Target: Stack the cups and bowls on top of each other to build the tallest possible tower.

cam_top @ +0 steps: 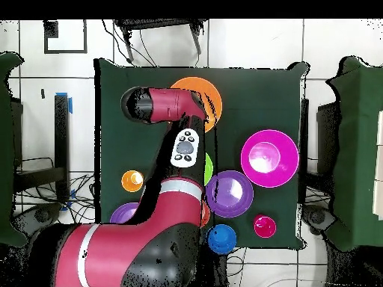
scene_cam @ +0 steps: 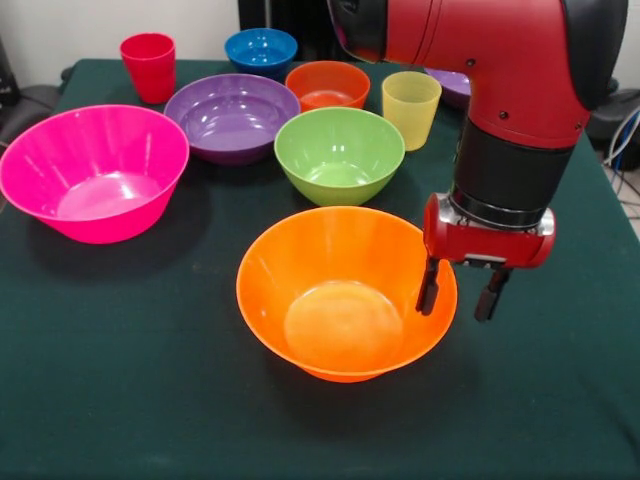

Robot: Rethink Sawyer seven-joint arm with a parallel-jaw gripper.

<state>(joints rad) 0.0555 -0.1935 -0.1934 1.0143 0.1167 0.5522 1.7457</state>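
Note:
Next, my gripper grabs the large orange bowl (scene_cam: 340,300) by its rim, to flip the bowl over as the tower's base.
A large orange bowl (scene_cam: 340,300) (cam_top: 212,93) stands mouth up at the middle front. My gripper (scene_cam: 460,290) hangs open at its right rim, one finger over the inside of the rim and the other outside it, holding nothing. Behind it stand a hot pink bowl (scene_cam: 95,170) (cam_top: 269,158), a purple bowl (scene_cam: 232,115) (cam_top: 229,193), a green bowl (scene_cam: 340,155), a red-orange bowl (scene_cam: 327,85), a blue bowl (scene_cam: 261,50) (cam_top: 221,239), a red cup (scene_cam: 149,65) (cam_top: 264,226) and a yellow cup (scene_cam: 411,108). No tower is in view; each piece stands alone.
A second purple bowl (scene_cam: 450,85) (cam_top: 123,213) is half hidden by my arm. An orange cup (cam_top: 132,180) shows only in the overhead view. The dark green table (scene_cam: 120,400) ends close to the pink bowl. Other green-covered tables (cam_top: 351,149) flank the table.

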